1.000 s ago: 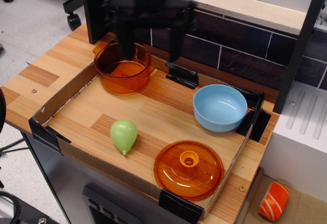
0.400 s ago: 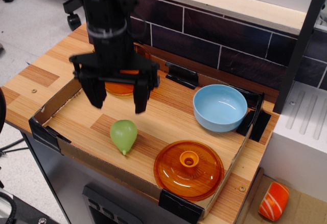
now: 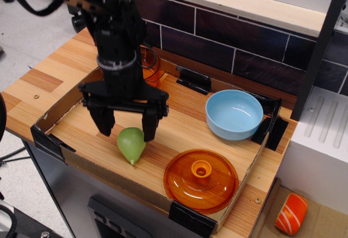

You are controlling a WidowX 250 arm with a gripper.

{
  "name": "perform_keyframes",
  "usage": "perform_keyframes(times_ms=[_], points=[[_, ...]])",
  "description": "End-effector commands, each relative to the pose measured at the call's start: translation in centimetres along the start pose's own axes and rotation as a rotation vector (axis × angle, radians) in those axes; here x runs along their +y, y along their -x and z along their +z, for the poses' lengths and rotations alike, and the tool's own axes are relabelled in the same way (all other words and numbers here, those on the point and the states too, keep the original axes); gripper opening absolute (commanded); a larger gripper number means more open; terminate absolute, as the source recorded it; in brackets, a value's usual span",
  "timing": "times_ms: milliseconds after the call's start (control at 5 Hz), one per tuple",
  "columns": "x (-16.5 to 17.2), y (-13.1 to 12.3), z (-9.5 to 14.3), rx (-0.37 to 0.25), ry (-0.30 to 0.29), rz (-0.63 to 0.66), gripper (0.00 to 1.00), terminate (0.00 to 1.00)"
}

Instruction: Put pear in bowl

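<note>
My gripper grips the light-green pear by its wide rounded body (image 3: 131, 140) next, to put the pear in the bowl (image 3: 234, 114).
The light-green pear (image 3: 132, 145) lies on the wooden tray floor near the front left, tip pointing toward the front edge. My black gripper (image 3: 128, 127) hangs open just above and behind it, one finger (image 3: 106, 121) to the pear's left and the other at its right shoulder. The fingers are apart from the pear as far as I can tell. The light-blue bowl (image 3: 234, 114) stands empty at the back right of the tray, well to the right of the gripper.
An orange knobbed lid (image 3: 201, 180) lies at the front right. A transparent orange pot (image 3: 149, 64) stands at the back left, mostly hidden behind my arm. Low cardboard walls (image 3: 62, 106) ring the tray. A dark tiled wall rises behind.
My gripper has come forward from the back over the orange pot and lowered until its open fingers hang right over the pear. The pear, bowl and lid have not moved.
</note>
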State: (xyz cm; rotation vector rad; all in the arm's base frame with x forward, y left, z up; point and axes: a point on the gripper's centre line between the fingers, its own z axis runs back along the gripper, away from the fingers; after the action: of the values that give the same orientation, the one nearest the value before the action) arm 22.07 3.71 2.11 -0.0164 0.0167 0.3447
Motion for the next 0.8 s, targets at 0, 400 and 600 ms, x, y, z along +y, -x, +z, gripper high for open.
perform_keyframes(times_ms=[0,400,600], points=[[0.4,-0.2,-1.0,0.003,-0.012,0.014,0.0,0.0],[0.7,-1.3,1.8,-0.02,0.014,0.073,0.0,0.0],[-0.7,-2.3,4.2,-0.031,0.008,0.148,0.0,0.0]])
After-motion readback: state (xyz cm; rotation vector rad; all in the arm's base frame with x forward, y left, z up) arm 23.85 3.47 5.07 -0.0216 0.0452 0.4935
